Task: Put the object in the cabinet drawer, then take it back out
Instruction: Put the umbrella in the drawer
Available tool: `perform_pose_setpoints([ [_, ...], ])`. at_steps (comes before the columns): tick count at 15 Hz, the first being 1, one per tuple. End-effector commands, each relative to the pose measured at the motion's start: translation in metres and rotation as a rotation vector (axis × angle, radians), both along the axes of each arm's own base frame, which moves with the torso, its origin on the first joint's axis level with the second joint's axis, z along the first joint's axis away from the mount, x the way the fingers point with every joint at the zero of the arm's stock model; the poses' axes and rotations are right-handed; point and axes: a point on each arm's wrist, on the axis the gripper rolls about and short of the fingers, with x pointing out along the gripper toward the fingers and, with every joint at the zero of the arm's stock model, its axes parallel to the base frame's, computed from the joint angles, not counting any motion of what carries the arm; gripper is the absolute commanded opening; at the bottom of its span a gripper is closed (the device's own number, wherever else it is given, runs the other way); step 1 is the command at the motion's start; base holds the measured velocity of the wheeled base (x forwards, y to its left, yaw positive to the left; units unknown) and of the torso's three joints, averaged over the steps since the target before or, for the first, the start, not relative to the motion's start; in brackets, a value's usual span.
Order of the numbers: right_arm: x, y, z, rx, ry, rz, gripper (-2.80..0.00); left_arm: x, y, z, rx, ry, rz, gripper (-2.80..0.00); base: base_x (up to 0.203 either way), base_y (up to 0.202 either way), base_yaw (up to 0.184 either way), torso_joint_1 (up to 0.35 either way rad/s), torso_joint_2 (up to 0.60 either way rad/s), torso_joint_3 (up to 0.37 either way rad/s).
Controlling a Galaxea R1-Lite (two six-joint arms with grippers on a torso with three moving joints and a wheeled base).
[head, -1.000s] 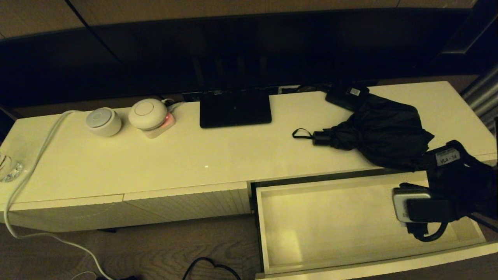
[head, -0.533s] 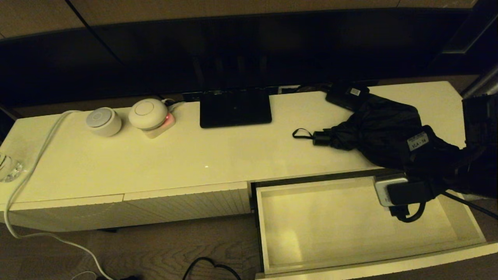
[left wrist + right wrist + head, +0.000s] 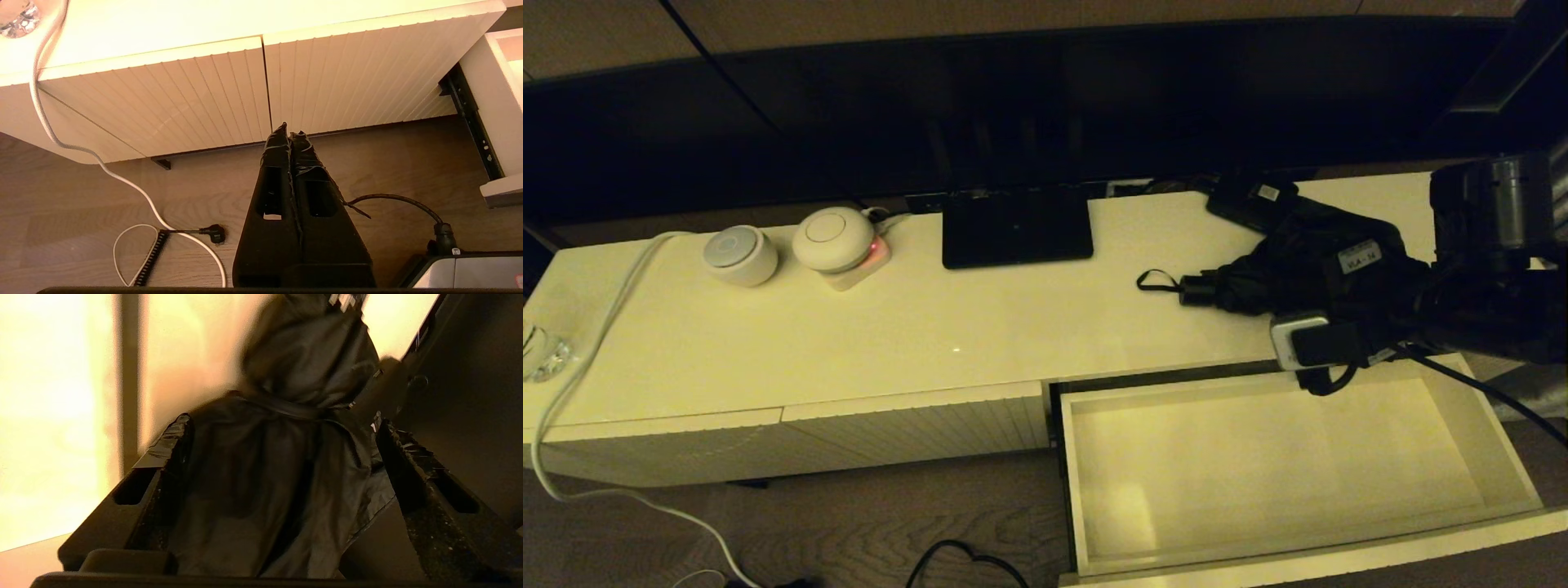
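The right gripper takes hold of the black umbrella by its baggy fabric (image 3: 1304,266) (image 3: 274,475) beside the strap next, to put it in the cabinet drawer.
The black folding umbrella (image 3: 1282,273) lies on the cabinet top at the right, its short handle (image 3: 1196,290) and wrist loop (image 3: 1156,280) pointing left. My right gripper (image 3: 1327,290) hangs over its baggy fabric. In the right wrist view the gripper (image 3: 282,435) is open and its two fingers straddle the fabric (image 3: 278,465) without closing on it. Below the umbrella the cabinet drawer (image 3: 1068,482) stands pulled out and holds nothing. My left gripper (image 3: 290,134) is shut and empty, low over the floor before the ribbed panels (image 3: 163,94), and does not show in the head view.
A small flat black box with a white label (image 3: 1250,200) lies just behind the umbrella. A dark screen stand (image 3: 1017,229), two round white devices (image 3: 739,255) (image 3: 833,238), a white cable (image 3: 580,384) and a glass piece (image 3: 539,351) sit further left.
My right arm has moved from above the drawer's right end back and slightly down over the umbrella on the cabinet top. The umbrella and drawer have not moved.
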Motion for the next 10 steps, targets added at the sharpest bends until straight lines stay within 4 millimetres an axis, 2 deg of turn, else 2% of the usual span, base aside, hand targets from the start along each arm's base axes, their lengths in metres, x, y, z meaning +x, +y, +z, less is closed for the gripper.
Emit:
perform_pose_setpoints([
  [1, 0.017, 0.000, -0.001, -0.006, 0.003, -0.022, 0.00, 0.000, 0.000, -0.001, 0.000, 0.003, 0.000, -2.80, 0.000, 0.000, 0.000, 0.000, 0.00, 0.000],
  [3, 0.026, -0.003, 0.006, 0.016, -0.017, -0.082, 0.00, 0.000, 0.000, -0.001, 0.000, 0.003, 0.000, -2.80, 0.000, 0.000, 0.000, 0.000, 0.00, 0.000],
  [6, 0.034, -0.003, 0.010, 0.111, 0.042, -0.168, 0.00, 0.000, 0.000, -0.001, 0.000, 0.003, 0.000, -2.80, 0.000, 0.000, 0.000, 0.000, 0.00, 0.000],
  [10, 0.040, -0.001, 0.008, 0.229, 0.128, -0.244, 0.00, 0.000, 0.000, -0.001, 0.000, 0.003, 0.000, -2.80, 0.000, 0.000, 0.000, 0.000, 0.00, 0.000],
])
